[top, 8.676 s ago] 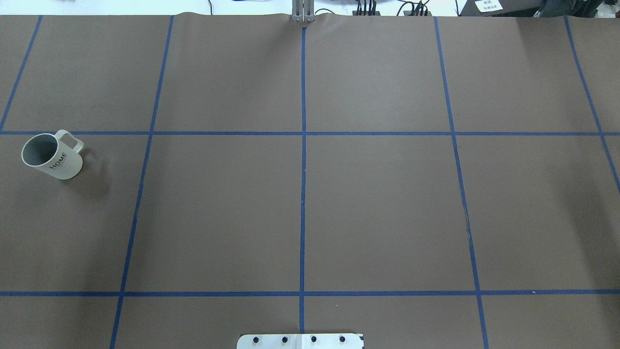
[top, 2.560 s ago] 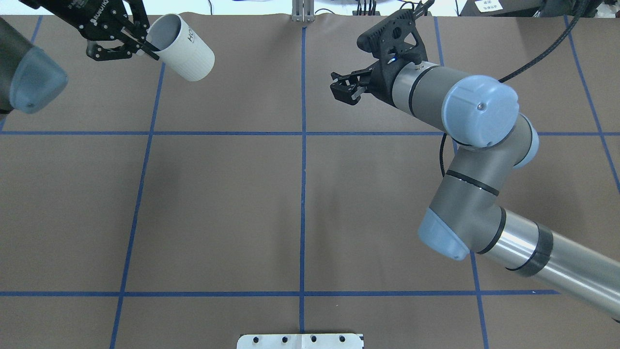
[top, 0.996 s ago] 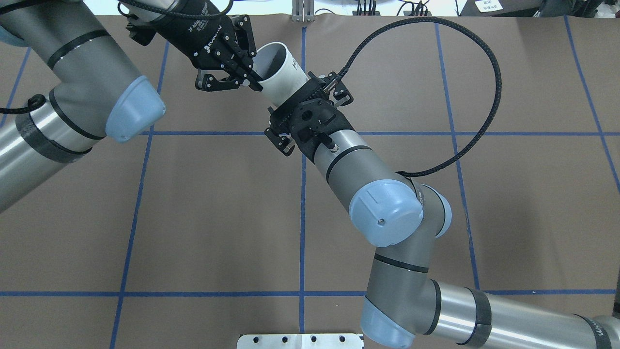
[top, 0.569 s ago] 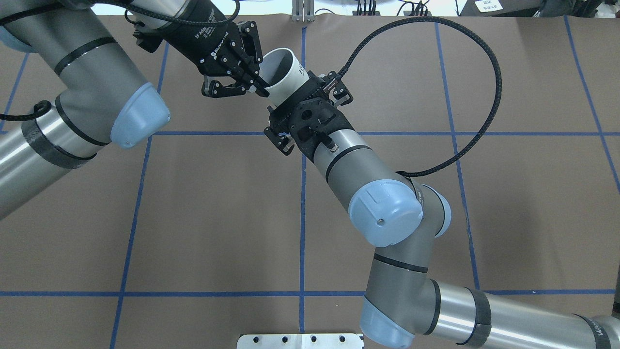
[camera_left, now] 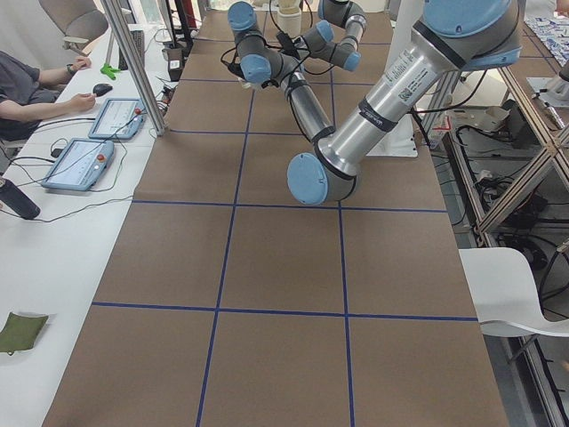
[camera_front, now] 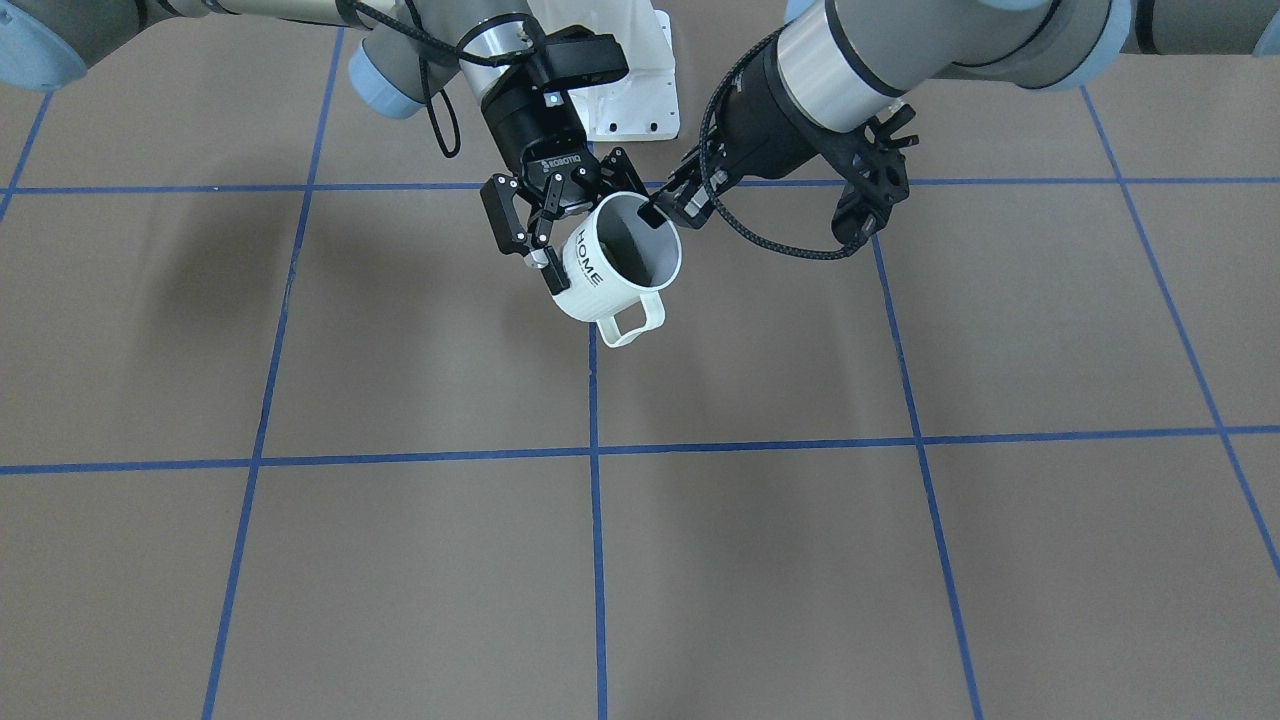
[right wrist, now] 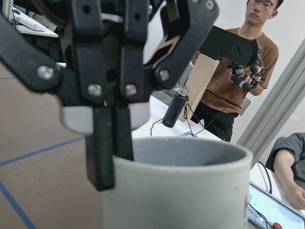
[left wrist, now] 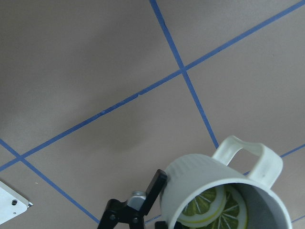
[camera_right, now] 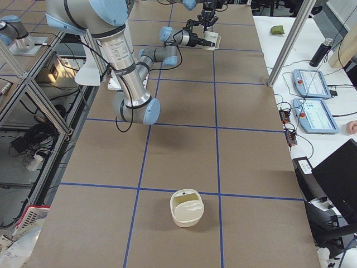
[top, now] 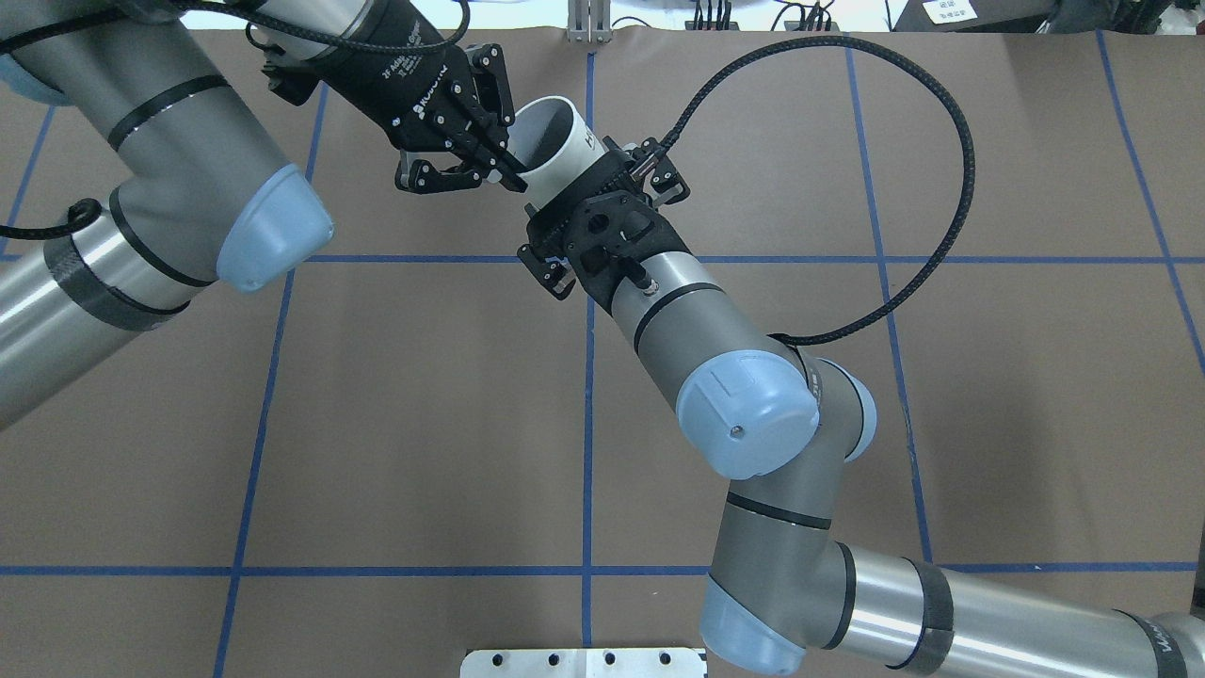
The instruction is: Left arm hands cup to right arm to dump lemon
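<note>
The white cup's open rim (camera_front: 679,258) needs to stay free to dump the lemon, so my right gripper will grab the white cup by its body (camera_front: 584,286) next.
The white ribbed "HOME" cup (camera_front: 612,275) hangs tilted in the air above the table's far middle. It also shows in the overhead view (top: 557,141). Lemon slices (left wrist: 224,210) lie inside it. My left gripper (camera_front: 655,213) is shut on the cup's rim, one finger inside and one outside. This pinch shows in the overhead view (top: 511,176) and the right wrist view (right wrist: 112,157). My right gripper (camera_front: 590,235), marked "ROBOTIQ", is open, with its jaws on either side of the cup's body below the rim. From overhead (top: 593,202) its bracket hides the lower cup.
A white basket-like container (camera_right: 187,207) stands on the brown table near the robot's right end. The white base plate (top: 584,662) lies at the near edge. Both arms cross over the table's far middle. Operators and tablets (camera_left: 84,160) are beside the table.
The cup stood on the table at the left. My left gripper lifted it to the middle, and the right arm's open jaws came around it. In the last second the cup shifted slightly right.
</note>
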Robot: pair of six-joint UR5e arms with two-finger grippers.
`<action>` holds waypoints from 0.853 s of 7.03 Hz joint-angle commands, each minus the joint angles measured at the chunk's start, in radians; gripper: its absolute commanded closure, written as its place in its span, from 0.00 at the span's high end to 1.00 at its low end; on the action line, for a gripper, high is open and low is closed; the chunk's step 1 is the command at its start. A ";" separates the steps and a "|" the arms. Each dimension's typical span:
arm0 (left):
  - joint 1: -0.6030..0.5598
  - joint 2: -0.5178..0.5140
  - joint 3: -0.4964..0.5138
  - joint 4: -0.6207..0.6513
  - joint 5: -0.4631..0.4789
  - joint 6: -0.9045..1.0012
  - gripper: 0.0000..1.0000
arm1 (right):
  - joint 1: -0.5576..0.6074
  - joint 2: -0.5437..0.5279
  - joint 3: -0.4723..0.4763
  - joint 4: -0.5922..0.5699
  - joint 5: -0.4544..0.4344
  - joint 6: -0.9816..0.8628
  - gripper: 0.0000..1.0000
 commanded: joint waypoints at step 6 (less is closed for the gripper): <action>-0.004 0.036 0.001 -0.171 -0.027 0.066 1.00 | -0.006 -0.011 0.006 -0.018 -0.002 -0.081 0.30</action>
